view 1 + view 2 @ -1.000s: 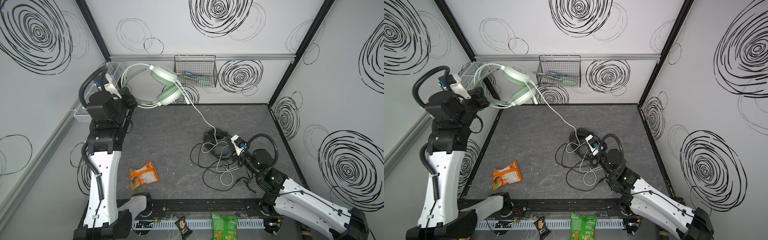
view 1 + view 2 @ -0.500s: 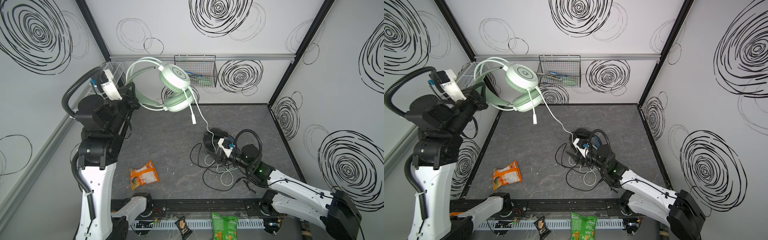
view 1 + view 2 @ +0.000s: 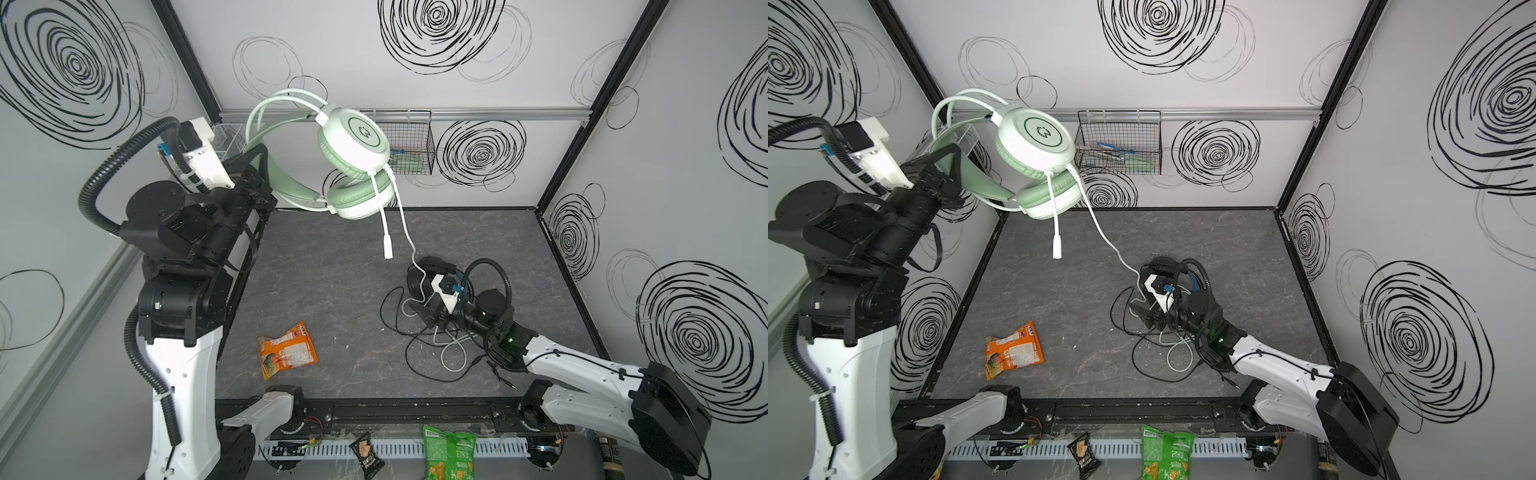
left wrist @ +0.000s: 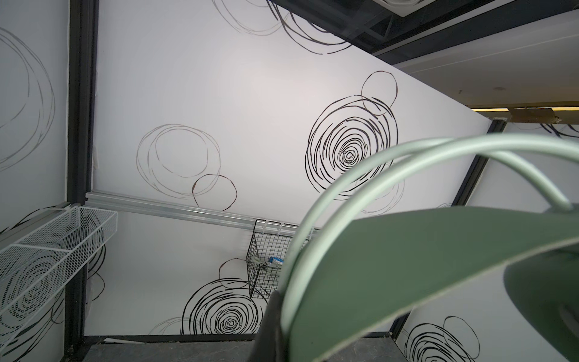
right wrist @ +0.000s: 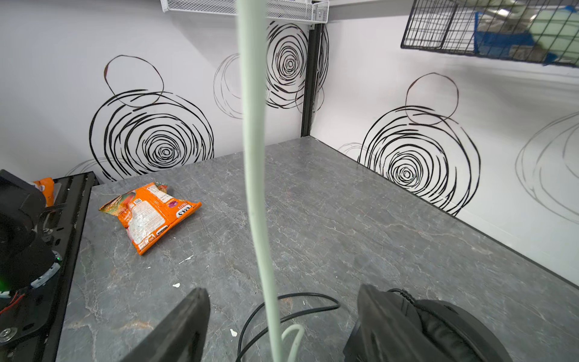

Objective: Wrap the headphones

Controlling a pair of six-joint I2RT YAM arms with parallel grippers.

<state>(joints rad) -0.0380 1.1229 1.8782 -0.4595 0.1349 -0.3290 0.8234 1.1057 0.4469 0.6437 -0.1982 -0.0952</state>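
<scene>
My right gripper should next grab the white cable low on its hanging part, near the tangle. That leaves length above it to wrap the headphones (image 3: 354, 142).
The mint-green headphones (image 3: 353, 141) (image 3: 1036, 137) hang high at the back left, mic boom (image 3: 384, 232) dangling. My left gripper (image 3: 266, 174) (image 3: 957, 174) (image 4: 282, 338) is shut on their padded headband (image 4: 407, 266). Their white cable (image 3: 405, 232) (image 3: 1104, 237) (image 5: 253, 188) runs down to a tangle on the table. My right gripper (image 3: 424, 301) (image 3: 1144, 303) (image 5: 279, 307) is low over that tangle and open. The white cable passes between its fingers without touching them. The black headphones (image 3: 428, 270) (image 3: 1160, 266) (image 5: 445, 326) lie just beside it, their black cable (image 3: 409, 357) looped around.
An orange snack bag (image 3: 286, 349) (image 5: 150, 216) lies front left on the grey table. A black wire basket (image 3: 409, 145) hangs on the back wall and a white mesh shelf (image 4: 47, 250) on the left wall. A green chip bag (image 3: 451, 455) lies beyond the front rail.
My right gripper has opened and shifted left to straddle the white cable. My left arm has lifted the mint-green headphones higher and swung them forward.
</scene>
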